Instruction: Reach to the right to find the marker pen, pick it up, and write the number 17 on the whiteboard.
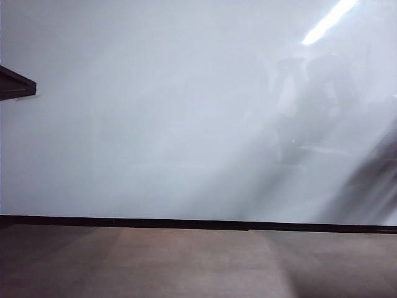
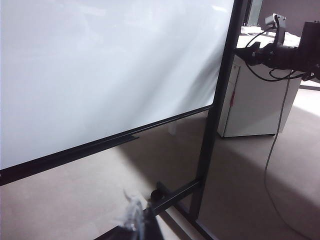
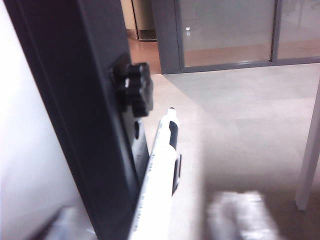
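I need to grab the marker pen by its white body with my right gripper next. That leaves the marker pen's tip free to write on the whiteboard.
The whiteboard (image 1: 186, 124) fills the exterior view, glossy white with a black strip along its lower edge; a dark gripper tip shows at the left edge. In the right wrist view a white marker pen (image 3: 162, 165) with a black clip and tip lies along the board's dark frame post (image 3: 85, 125). My right gripper (image 3: 150, 222) straddles the pen's near end, with blurred pale fingers (image 3: 240, 215) apart on either side. In the left wrist view the whiteboard (image 2: 100, 75) slants away. Only a blurred whitish bit of my left gripper (image 2: 134, 216) shows, low over the floor.
A black knob (image 3: 135, 90) sticks out of the post above the pen. The board's stand foot (image 2: 175, 195) crosses the floor. A white cabinet (image 2: 255, 105) stands beyond the post, with my right arm (image 2: 290, 52) and its cables above it. A dark ledge (image 1: 15, 84) juts in.
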Controlling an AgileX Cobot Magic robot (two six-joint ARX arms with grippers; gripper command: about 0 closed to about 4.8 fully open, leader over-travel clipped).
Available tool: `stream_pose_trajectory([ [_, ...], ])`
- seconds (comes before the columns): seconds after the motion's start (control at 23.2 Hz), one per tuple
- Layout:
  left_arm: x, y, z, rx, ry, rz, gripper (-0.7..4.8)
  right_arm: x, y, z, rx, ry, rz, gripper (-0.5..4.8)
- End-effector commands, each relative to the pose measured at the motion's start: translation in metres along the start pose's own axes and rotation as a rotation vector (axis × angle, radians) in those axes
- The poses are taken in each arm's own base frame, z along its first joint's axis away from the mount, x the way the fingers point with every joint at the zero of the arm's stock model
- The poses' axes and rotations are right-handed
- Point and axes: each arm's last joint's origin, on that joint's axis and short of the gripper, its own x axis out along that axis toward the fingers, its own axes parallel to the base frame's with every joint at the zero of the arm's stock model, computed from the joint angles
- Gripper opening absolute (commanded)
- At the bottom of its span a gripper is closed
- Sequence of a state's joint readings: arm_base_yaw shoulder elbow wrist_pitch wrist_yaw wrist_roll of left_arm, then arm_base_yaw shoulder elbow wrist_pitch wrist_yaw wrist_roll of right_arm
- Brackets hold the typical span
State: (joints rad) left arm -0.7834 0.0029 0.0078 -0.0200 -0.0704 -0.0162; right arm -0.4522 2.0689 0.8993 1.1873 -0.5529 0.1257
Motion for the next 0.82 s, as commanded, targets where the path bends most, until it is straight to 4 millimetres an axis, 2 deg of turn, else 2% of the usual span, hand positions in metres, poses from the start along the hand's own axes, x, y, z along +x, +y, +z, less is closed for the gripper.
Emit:
stream_pose_trajectory([
  [0.04, 0.000, 0.000, 0.001, 0.004, -0.006, -0.004, -0.05, 0.000, 0.000, 0.003, -0.010, -0.017, 0.001, 2.91],
  [0.09, 0.000, 0.000, 0.001, 0.004, -0.005, -0.004, -0.05, 0.000, 0.000, 0.003, -0.010, -0.016, 0.002, 2.90],
  [0.13, 0.000, 0.000, 0.001, 0.004, -0.006, -0.004, -0.05, 0.000, 0.000, 0.003, -0.011, -0.016, 0.002, 2.56],
  [0.17, 0.000, 0.000, 0.001, 0.004, -0.006, -0.004, -0.05, 0.000, 0.000, 0.003, -0.011, -0.017, 0.001, 1.99],
  [0.26, 0.000, 0.000, 0.001, 0.004, -0.005, -0.004, -0.05, 0.000, 0.000, 0.003, -0.011, -0.017, 0.001, 1.80],
  [0.39, 0.000, 0.000, 0.001, 0.004, -0.006, -0.004, -0.05, 0.000, 0.000, 0.003, -0.014, -0.017, 0.001, -0.06],
  [0.56, 0.000, 0.000, 0.001, 0.004, -0.005, -0.004, -0.05, 0.000, -0.002, 0.005, -0.017, -0.033, -0.052, -0.06],
  [0.6, 0.000, 0.000, 0.001, 0.004, -0.005, -0.004, -0.05, -0.003, -0.005, 0.014, -0.013, -0.103, -0.092, -0.06],
  [0.78, 0.000, 0.000, 0.001, 0.004, -0.006, -0.003, -0.05, -0.021, -0.015, 0.063, 0.016, -0.288, -0.214, -0.06],
  [0.82, 0.000, 0.000, 0.001, 0.004, -0.006, -0.003, -0.05, -0.032, -0.012, 0.094, 0.011, -0.353, -0.221, -0.06],
])
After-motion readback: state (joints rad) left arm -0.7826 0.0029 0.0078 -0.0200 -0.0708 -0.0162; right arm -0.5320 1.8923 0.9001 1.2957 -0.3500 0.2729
